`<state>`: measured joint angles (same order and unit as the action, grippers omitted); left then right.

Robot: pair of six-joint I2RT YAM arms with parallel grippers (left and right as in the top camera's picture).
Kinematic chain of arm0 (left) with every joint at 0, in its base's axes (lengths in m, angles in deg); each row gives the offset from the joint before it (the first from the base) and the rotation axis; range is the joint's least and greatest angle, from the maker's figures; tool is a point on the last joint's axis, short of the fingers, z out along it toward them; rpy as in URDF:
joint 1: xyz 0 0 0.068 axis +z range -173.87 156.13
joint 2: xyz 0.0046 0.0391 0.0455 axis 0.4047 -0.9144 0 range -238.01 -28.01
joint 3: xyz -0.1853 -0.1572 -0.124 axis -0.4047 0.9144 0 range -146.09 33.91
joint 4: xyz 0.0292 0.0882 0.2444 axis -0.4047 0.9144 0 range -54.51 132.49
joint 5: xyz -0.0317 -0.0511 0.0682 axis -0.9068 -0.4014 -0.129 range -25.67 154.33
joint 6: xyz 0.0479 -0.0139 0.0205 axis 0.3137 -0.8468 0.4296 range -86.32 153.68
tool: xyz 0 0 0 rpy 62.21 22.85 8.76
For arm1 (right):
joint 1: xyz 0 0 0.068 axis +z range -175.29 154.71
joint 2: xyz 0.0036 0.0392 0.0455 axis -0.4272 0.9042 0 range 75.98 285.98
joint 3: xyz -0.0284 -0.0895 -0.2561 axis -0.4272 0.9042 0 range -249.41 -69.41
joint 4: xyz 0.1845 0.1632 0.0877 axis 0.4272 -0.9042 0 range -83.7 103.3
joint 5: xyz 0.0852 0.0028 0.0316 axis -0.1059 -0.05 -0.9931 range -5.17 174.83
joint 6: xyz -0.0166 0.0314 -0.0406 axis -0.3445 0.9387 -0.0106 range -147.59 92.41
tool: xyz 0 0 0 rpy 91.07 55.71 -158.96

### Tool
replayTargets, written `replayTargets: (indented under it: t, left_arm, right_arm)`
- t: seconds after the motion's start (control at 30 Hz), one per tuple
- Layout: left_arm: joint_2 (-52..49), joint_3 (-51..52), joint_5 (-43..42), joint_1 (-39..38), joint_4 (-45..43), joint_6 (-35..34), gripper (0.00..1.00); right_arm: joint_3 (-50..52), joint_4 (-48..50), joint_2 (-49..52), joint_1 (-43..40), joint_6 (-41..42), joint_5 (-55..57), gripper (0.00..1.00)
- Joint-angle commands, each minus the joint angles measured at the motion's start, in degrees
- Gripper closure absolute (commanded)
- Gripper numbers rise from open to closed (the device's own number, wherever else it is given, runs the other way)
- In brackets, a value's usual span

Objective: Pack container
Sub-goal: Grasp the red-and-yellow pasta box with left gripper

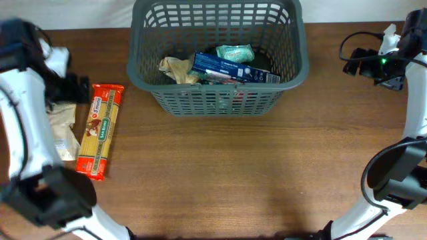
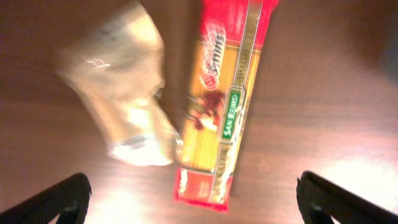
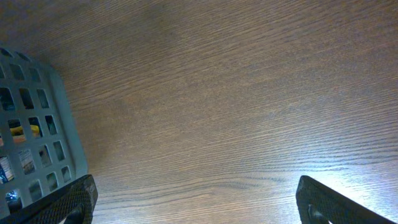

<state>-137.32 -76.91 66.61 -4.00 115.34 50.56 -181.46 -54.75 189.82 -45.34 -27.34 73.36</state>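
I should next grab the spaghetti packet across its narrow width (image 1: pixel 100 131) near the packet's middle with my left gripper, to lay the packet lengthwise inside the basket (image 1: pixel 217 87).
The dark grey basket (image 1: pixel 217 87) stands at the back middle of the table. It holds a blue box (image 1: pixel 233 69), a green packet (image 1: pixel 235 52) and a tan packet (image 1: pixel 177 69). A red and yellow spaghetti packet (image 1: pixel 100 131) lies at the left, with a tan bag (image 1: pixel 62 130) beside it. My left gripper (image 2: pixel 193 200) is open and empty above the spaghetti packet (image 2: pixel 221 106) and the tan bag (image 2: pixel 121 93). My right gripper (image 3: pixel 196 202) is open and empty over bare wood, right of the basket's slotted wall (image 3: pixel 34 134).
The wooden table (image 1: pixel 253 173) stretches in front of the basket. The left arm (image 1: pixel 27 120) stands along the left edge and the right arm (image 1: pixel 407 87) along the right edge. Black cables (image 1: pixel 363 57) hang at the back right.
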Motion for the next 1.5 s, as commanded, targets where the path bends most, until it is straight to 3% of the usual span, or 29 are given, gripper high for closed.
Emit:
replayTargets:
  t: [0.0, 0.3, 0.43, 0.7, 0.9, 1.07, 1.23, 1.47]
  left_arm:
    - [-3.7, 7.5, -3.5, 0.3, -3.0, -0.5, 0.0]
    - [-13.4, 11.4, 0.9, -0.8, -12.4, -0.2, 0.01]
    - [-16.2, 11.4, 0.2, -1.1, -13.2, 4.0, 0.0]
    - [-19.9, 11.4, 0.3, -1.1, -14.6, 4.0, 0.11]
    - [-20.8, 11.4, 0.3, -1.1, -14.5, 4.0, 0.91]
    - [-20.8, 11.1, -0.7, -1.2, -13.6, 4.0, 0.98]
    - [-20.7, -0.1, -1.6, -2.3, -2.4, 4.0, 0.98]
    - [-20.7, -40.3, -2.4, -5.1, 14.3, 4.1, 0.98]
  right_arm:
    - [0.1, 0.1, -0.9, 0.1, 0.5, -0.3, 0.01]
    - [0.1, 0.1, -0.9, 0.1, 0.5, -0.3, 0.01]
    - [0.1, 0.1, -0.9, 0.1, 0.5, -0.3, 0.01]
    - [0.1, 0.1, -0.9, 0.1, 0.5, -0.3, 0.01]
    - [0.1, 0.1, -0.9, 0.1, 0.5, -0.3, 0.01]
    - [0.1, 0.1, -0.9, 0.1, 0.5, -0.3, 0.01]
    - [0.1, 0.1, -0.9, 0.1, 0.5, -0.3, 0.01]
    - [0.1, 0.1, -0.9, 0.1, 0.5, -0.3, 0.01]
